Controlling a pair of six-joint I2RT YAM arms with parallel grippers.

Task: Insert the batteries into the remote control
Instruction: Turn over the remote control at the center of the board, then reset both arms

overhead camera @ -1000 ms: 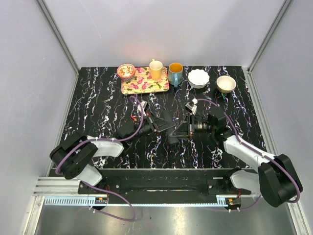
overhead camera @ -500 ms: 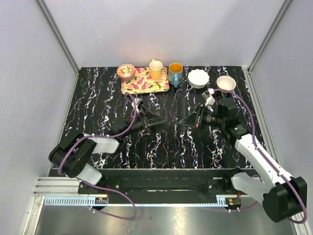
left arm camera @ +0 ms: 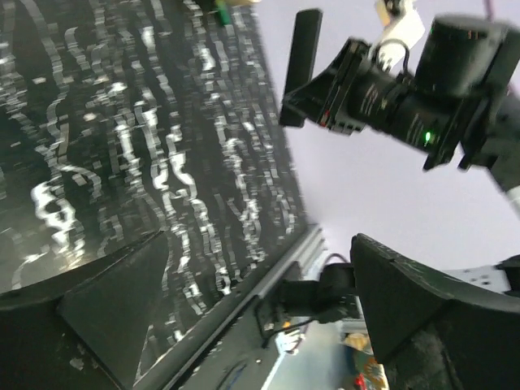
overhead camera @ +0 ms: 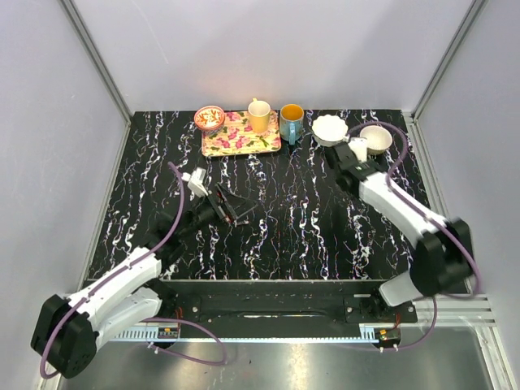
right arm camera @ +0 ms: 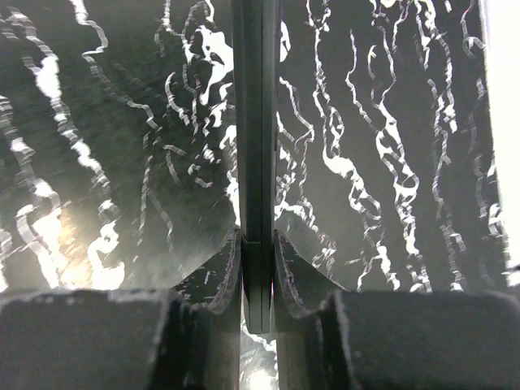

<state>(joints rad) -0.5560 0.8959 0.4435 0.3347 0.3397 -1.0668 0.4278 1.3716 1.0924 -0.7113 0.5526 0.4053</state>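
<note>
My right gripper holds the remote control by its narrow edge [right arm camera: 258, 122] above the marbled table, so it's too early to let go. It should keep its hold, lower about 11 cm and move about 3 cm outward first, then release the remote control onto the table.
The remote control [right arm camera: 257, 122] is a slim black bar, clamped edge-on between my right gripper's [right arm camera: 258, 240] fingers and pointing away over the marbled table. From the left wrist view the same remote control [left arm camera: 302, 49] sticks out of the right gripper [left arm camera: 299, 101]. In the top view my right gripper [overhead camera: 341, 162] hovers at the back right, near the white bowls. My left gripper [overhead camera: 234, 208] is at centre left with nothing in it; its jaws [left arm camera: 260, 240] stand wide open. I cannot make out the batteries in any view.
Along the back edge stand a small patterned bowl [overhead camera: 210, 118], a floral tray [overhead camera: 236, 140], a yellow mug [overhead camera: 259, 116], a blue mug [overhead camera: 292, 122], a white bowl [overhead camera: 330, 130] and a tan bowl [overhead camera: 375, 139]. Walls close in both sides.
The two grippers were close together at the table's middle and have drawn apart. The left gripper opened and pulled back left. The right arm carried the remote control toward the back right.
</note>
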